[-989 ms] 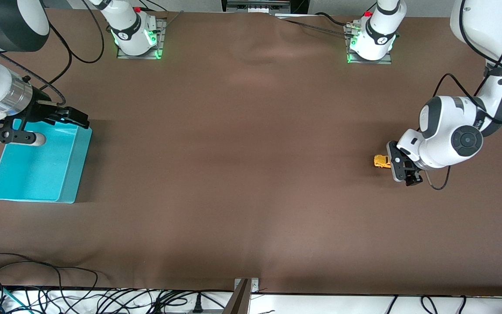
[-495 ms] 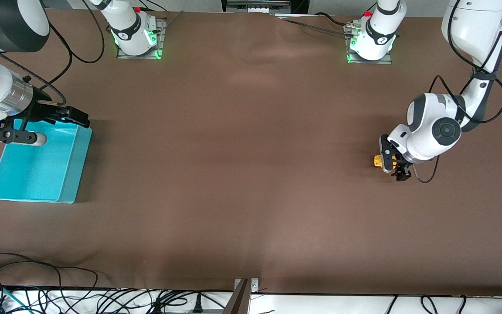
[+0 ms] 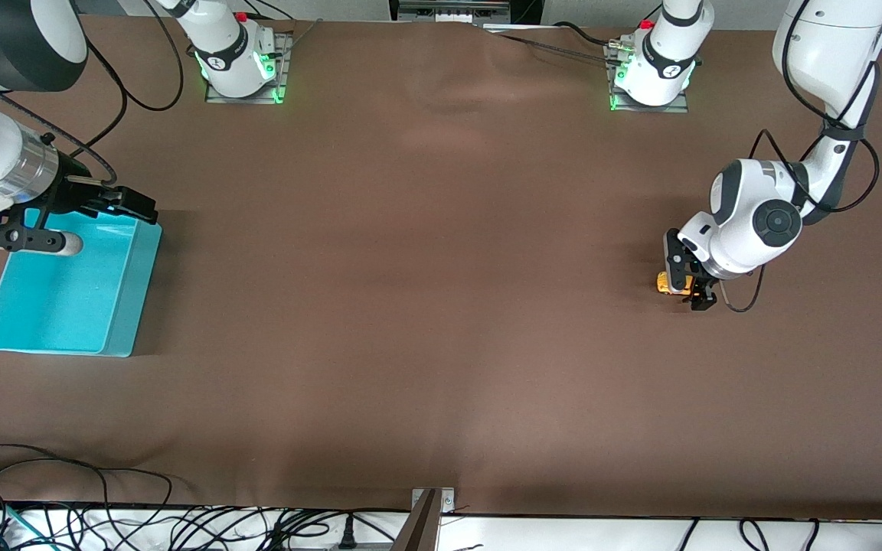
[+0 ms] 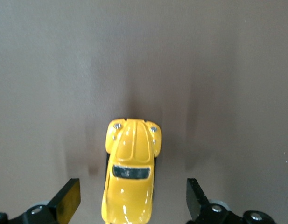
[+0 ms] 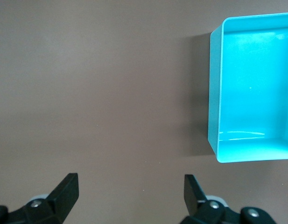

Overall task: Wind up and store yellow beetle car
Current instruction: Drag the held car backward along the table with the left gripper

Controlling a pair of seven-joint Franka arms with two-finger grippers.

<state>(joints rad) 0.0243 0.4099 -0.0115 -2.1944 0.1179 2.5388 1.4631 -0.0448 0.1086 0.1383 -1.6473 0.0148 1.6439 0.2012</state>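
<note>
I should close: the yellow beetle car's body (image 4: 128,196) is between my left fingers in the left wrist view.
The yellow beetle car (image 3: 666,284) stands on the brown table toward the left arm's end. My left gripper (image 3: 690,282) is low over it and open. In the left wrist view the car (image 4: 130,163) lies between the two fingers with a gap on each side, and neither fingertip (image 4: 69,198) touches it. The car's rear end runs out of that view. My right gripper (image 3: 135,207) waits open and empty by the turquoise bin (image 3: 125,306). In the right wrist view the right gripper (image 5: 129,193) has only bare table between its fingers, with the bin (image 5: 214,112) off to one side.
Both arm bases (image 3: 238,73) (image 3: 651,80) stand along the table edge farthest from the front camera. Loose cables (image 3: 104,520) lie past the edge nearest that camera. The bin has nothing in it.
The left arm has swung toward the right arm's end and come down. Its gripper, earlier beside the car, now straddles it. The right arm has not moved.
</note>
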